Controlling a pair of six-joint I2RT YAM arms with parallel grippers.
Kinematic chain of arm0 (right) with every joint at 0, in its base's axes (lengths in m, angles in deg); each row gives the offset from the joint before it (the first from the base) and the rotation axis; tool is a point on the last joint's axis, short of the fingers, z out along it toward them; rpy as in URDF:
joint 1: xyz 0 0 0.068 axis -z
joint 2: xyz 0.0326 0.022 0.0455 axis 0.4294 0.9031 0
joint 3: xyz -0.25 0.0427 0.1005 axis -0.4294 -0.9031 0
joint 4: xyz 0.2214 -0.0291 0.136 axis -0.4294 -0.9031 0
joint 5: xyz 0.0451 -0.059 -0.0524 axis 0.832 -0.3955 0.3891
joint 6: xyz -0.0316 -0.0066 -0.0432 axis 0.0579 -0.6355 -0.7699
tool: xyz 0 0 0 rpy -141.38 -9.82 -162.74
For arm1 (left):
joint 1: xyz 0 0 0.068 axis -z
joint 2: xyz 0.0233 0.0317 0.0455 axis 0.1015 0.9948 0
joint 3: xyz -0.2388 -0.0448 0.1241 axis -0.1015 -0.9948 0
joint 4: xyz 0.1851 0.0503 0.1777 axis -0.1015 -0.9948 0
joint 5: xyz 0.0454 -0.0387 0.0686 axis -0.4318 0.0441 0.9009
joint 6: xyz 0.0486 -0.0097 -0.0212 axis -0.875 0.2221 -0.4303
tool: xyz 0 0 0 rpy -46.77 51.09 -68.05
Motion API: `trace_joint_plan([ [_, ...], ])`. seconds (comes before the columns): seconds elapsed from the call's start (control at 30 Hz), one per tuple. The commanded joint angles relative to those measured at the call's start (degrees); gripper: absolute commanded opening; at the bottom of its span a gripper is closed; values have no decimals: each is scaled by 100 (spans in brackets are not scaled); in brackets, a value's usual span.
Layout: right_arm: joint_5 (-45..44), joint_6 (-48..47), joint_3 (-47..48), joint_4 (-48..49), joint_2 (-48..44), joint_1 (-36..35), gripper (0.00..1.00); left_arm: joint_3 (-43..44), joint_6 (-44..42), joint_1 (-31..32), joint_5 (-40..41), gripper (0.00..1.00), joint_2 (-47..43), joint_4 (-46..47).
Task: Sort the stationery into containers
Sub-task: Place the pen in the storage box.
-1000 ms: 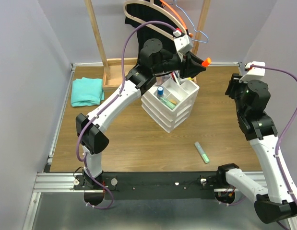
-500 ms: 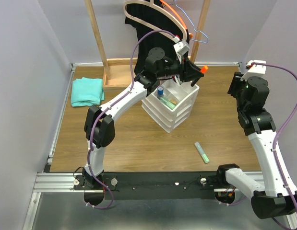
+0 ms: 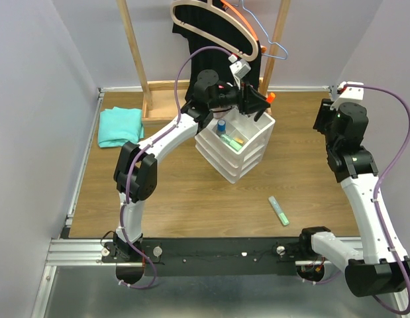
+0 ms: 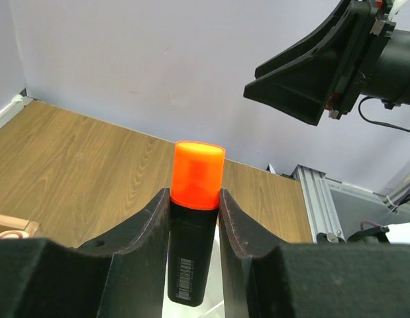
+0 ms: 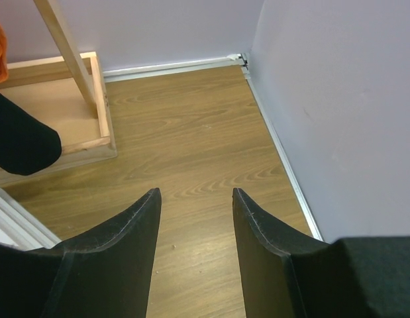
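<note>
The black body's end hangs inside the open tray's corner edge and the black body would land there, so my left gripper should open.
My left gripper (image 3: 261, 101) is shut on a chunky orange-capped highlighter (image 4: 193, 225) with a black body, held over the far corner of the white three-drawer organiser (image 3: 236, 149); its orange cap (image 3: 271, 97) pokes past the fingers. The organiser's top tray holds a blue-capped tube (image 3: 221, 125) and slim pens. A green highlighter (image 3: 279, 210) lies on the table near the front right. My right gripper (image 5: 195, 199) is open and empty, raised at the far right above bare wood (image 5: 191, 132).
A wooden rack (image 3: 140, 59) with hangers and a black garment stands at the back. A teal folded cloth (image 3: 120, 126) lies at the far left. Walls close in the table on both sides.
My left gripper with the orange highlighter has pulled back left and down towards the organiser's far corner. The right arm has shifted slightly.
</note>
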Motion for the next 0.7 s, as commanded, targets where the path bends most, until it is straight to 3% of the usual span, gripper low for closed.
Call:
trace_joint_plan([
  [0.0, 117, 71, 64, -32, -4, 60, 55, 23, 24, -17, -368, 24, 40, 281],
  [0.13, 126, 71, -6, -23, -48, 69, 55, -39, -63, 9, -456, 41, -12, 220],
  [0.23, 170, 71, -67, -14, -83, 77, 55, -47, -195, 44, -482, 46, -13, 79],
  [0.57, 222, 264, -199, -50, -276, 112, 55, 40, -441, 167, -482, 56, -328, -246],
  [0.67, 188, 247, -208, -58, -355, 121, 55, 172, -1194, 308, -772, 58, -662, -894],
])
